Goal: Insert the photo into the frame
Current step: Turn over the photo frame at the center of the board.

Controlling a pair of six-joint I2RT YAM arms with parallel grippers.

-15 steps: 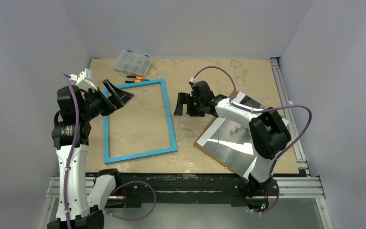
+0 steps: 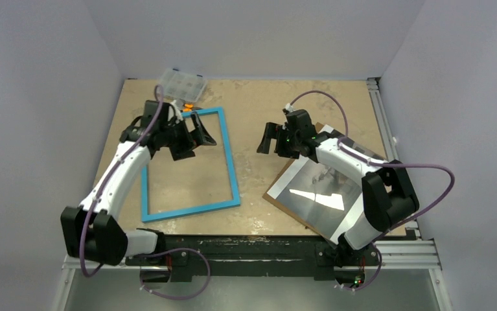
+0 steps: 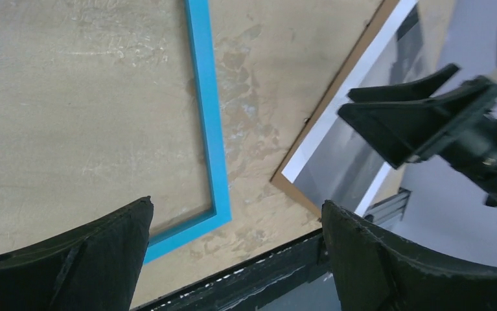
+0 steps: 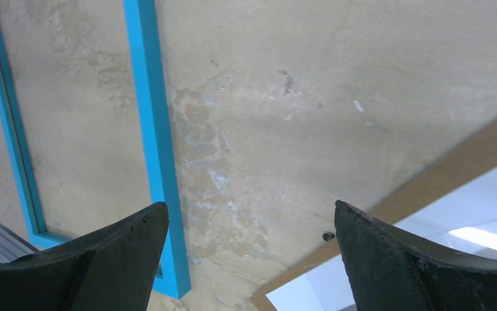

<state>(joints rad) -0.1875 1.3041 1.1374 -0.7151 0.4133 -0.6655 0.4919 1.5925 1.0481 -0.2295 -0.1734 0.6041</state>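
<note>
My left gripper grips the blue frame by its side bar nearest the photo [image 2: 231,162] next, leaving the blue frame's opening free to take the photo [image 2: 315,194].
The blue frame [image 2: 230,162] lies flat on the table, left of centre, front face up and with nothing inside it. The photo [image 2: 315,194] lies face up on a brown backing board [image 2: 270,196] at the right. My left gripper [image 2: 201,131] is open and empty above the frame's opening, near its right bar. My right gripper [image 2: 266,144] is open and empty over bare table between the frame and the board's far corner. The left wrist view shows the frame [image 3: 207,116], the photo [image 3: 349,149] and my left gripper [image 3: 236,210]. The right wrist view shows the frame [image 4: 151,129], the board [image 4: 440,175] and my right gripper [image 4: 251,210].
A clear plastic compartment box [image 2: 181,83] and an orange-handled tool [image 2: 184,103] lie at the far edge behind the frame. A metal rail [image 2: 388,129] runs along the table's right side. A black bar [image 2: 258,243] marks the near edge.
My left arm has swung right from beside the frame's left bar to above its opening, near the right bar. My right gripper has drawn back to the right, toward the board's far corner.
</note>
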